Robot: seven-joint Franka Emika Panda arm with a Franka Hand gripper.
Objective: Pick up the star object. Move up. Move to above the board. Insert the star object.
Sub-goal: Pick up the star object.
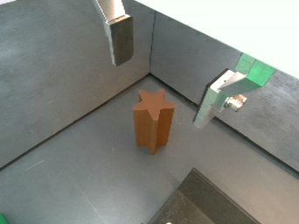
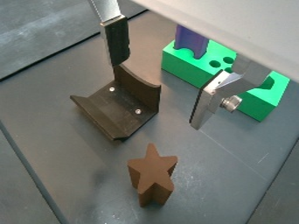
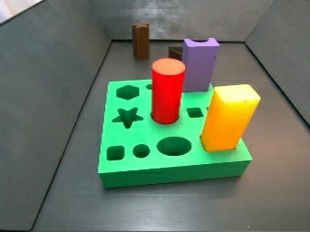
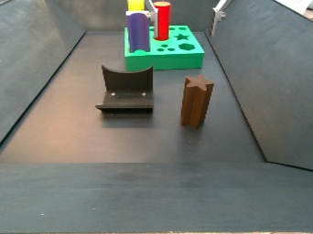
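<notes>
I should grab the brown peg with my gripper by its upper end (image 3: 140, 27) next. The peg's lower end then stays free to go into the star-shaped hole (image 3: 126, 115).
The star object (image 1: 152, 122) is a dark-brown ridged peg standing upright on the grey floor; it also shows in a wrist view (image 2: 152, 175) and in both side views (image 3: 141, 38) (image 4: 196, 101). My gripper (image 1: 162, 92) is open and empty, hanging above the peg with one finger on either side of it and clear of it; it shows in both wrist views (image 2: 158, 94). The green board (image 3: 230, 163) stands apart from the peg, with an empty star-shaped hole (image 3: 126, 115); it also shows in a side view (image 4: 184, 60) and in a wrist view (image 2: 177, 63).
A red cylinder (image 3: 166, 89), a purple notched block (image 3: 200, 62) and a yellow block (image 3: 230, 116) stand in the board. The dark fixture (image 4: 126, 90) stands on the floor beside the peg and shows in a wrist view (image 2: 117, 107). Grey walls enclose the floor.
</notes>
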